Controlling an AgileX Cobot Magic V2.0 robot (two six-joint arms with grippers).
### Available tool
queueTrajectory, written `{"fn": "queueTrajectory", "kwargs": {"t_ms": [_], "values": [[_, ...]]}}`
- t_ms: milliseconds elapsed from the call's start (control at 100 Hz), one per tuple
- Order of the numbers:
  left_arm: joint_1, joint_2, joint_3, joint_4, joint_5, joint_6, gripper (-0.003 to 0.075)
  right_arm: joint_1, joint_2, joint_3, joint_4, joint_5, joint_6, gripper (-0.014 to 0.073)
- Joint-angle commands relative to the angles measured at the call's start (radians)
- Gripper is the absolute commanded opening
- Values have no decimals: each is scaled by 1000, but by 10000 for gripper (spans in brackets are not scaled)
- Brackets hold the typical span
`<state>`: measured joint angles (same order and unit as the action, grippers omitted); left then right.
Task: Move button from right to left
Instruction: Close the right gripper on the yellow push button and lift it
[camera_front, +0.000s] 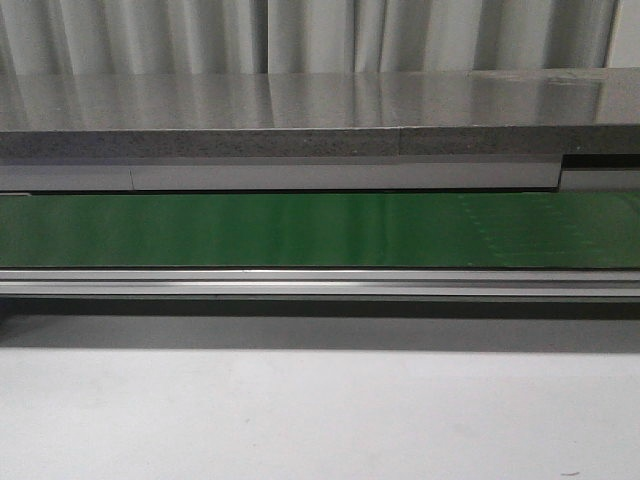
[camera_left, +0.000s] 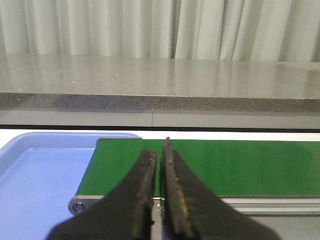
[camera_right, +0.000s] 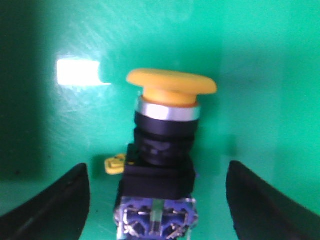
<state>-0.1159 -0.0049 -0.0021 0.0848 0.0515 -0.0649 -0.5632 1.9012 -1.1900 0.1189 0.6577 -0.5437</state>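
The button is ready for my right gripper to close on it. My fingers are beside the black boxy body (camera_right: 159, 177), low in the green tray.
The button (camera_right: 162, 145) shows only in the right wrist view. It has a round yellow head, a silver ring, a black boxy body and a blue terminal block, and it lies in the green tray (camera_right: 260, 75). My right gripper (camera_right: 157, 197) is open, one finger on each side of the button's body, with clear gaps to both. My left gripper (camera_left: 160, 167) is shut and empty, hovering over the left end of the green belt (camera_left: 240, 167). Neither gripper nor the button shows in the front view.
A blue tray (camera_left: 35, 175) lies beside the belt's left end. The green conveyor belt (camera_front: 320, 230) runs across the front view with a metal rail (camera_front: 320, 283) before it and a grey stone counter (camera_front: 300, 110) behind. White table (camera_front: 320, 420) lies in front.
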Motion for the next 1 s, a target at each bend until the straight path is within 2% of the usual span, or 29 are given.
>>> {"fn": "queueTrajectory", "kwargs": {"t_ms": [0, 110, 260, 360, 690, 990], "values": [[1, -35, 41, -8, -82, -9, 5, -9, -40, -30, 5, -30, -15, 527], [1, -35, 41, -8, -82, -9, 5, -10, -32, -30, 6, -26, -15, 495], [1, -35, 41, -8, -82, -9, 5, -10, -25, -30, 9, -16, -15, 295], [1, -35, 41, -8, -82, -9, 5, -10, -26, -31, 10, -16, -15, 218], [1, -35, 41, -8, -82, -9, 5, -10, -99, -102, 29, 32, -15, 215], [1, -35, 41, -8, -82, -9, 5, 1, -245, -128, 179, 94, -15, 215]]}}
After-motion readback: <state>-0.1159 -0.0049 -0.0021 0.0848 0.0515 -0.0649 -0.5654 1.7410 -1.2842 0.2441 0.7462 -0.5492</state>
